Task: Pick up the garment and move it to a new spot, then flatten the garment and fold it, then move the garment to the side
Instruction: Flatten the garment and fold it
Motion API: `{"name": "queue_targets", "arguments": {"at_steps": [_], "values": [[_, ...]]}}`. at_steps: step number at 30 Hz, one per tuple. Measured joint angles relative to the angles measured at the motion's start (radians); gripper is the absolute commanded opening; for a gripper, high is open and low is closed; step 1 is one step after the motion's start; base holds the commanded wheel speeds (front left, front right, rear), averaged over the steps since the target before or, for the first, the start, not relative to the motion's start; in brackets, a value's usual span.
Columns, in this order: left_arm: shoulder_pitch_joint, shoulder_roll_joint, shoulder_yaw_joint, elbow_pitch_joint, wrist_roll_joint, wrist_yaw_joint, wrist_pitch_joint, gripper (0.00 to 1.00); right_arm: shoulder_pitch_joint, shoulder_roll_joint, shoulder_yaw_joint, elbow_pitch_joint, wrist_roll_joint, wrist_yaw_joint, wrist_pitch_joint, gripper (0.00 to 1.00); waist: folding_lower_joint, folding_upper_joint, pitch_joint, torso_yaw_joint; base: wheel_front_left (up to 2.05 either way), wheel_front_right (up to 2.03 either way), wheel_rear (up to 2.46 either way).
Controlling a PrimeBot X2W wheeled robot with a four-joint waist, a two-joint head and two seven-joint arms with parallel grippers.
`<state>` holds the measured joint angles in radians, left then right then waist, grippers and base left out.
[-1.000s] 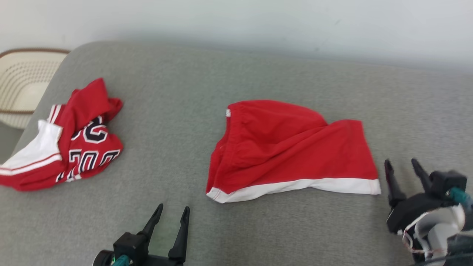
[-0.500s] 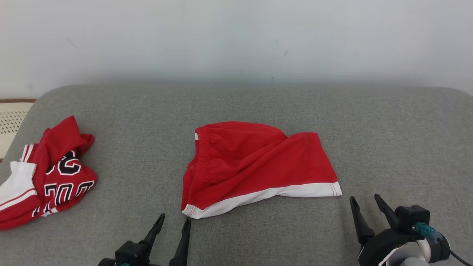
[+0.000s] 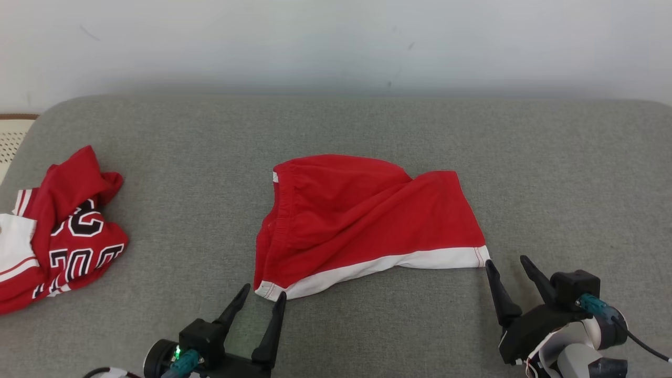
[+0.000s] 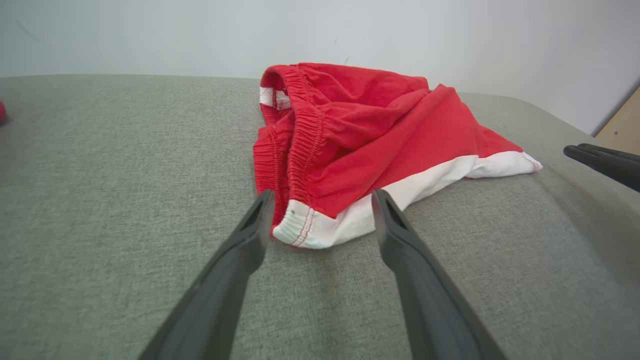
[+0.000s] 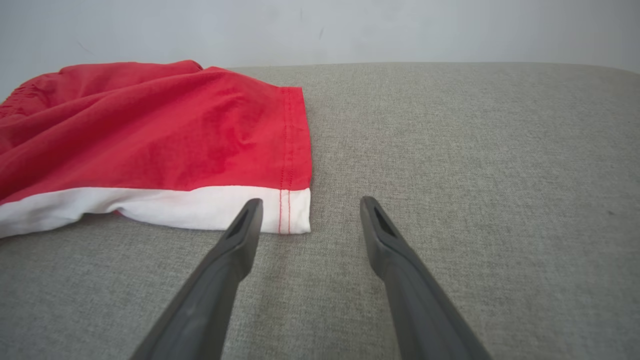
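Observation:
The shorts will be grabbed next by their folded white corner [image 3: 269, 290] [image 4: 303, 224] with the left gripper. That corner stands up a little while the red cloth behind lies loose.
The garment [image 3: 362, 220] is a pair of red shorts with a white side stripe, lying rumpled in the middle of the grey cushioned surface [image 3: 336, 126]. My left gripper [image 3: 264, 295] is open at the shorts' near left corner, which lies between its fingers in the left wrist view [image 4: 305, 232]. My right gripper [image 3: 505, 262] is open just beside the shorts' near right corner [image 5: 292, 212], its left finger overlapping the white stripe in the right wrist view. Nothing is gripped.
A second red garment with white trim and dark lettering [image 3: 58, 231] lies crumpled at the far left of the surface. A pale woven basket [image 3: 11, 142] peeks past the left edge. A white wall runs behind.
The head camera has swung, shifting the whole picture. Both grippers have come closer to the shorts' near corners, still open.

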<state>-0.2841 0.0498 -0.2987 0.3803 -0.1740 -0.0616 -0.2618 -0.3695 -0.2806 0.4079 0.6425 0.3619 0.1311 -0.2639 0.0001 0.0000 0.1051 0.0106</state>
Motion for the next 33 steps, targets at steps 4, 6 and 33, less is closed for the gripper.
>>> {"name": "queue_targets", "arguments": {"at_steps": [4,6,33], "values": [[-0.028,0.0,0.012,0.022,0.0,0.001,0.0,1.0,-0.016,-0.002,0.012,-0.005,0.006,0.0,0.0,1.0,0.0,0.0,0.016,-0.016,0.0,0.0,0.0],[-0.036,0.0,0.02,0.035,0.0,0.002,0.0,1.0,-0.018,-0.004,0.017,-0.009,0.008,0.0,0.0,1.0,0.0,0.0001,0.023,-0.026,0.0,0.0,0.0],[-0.085,0.0,0.055,0.161,-0.023,-0.052,0.0,0.0,-0.052,-0.02,0.054,-0.053,0.017,0.0,0.0,1.0,0.0,0.0,0.081,-0.05,0.0,0.0,0.0]]}}
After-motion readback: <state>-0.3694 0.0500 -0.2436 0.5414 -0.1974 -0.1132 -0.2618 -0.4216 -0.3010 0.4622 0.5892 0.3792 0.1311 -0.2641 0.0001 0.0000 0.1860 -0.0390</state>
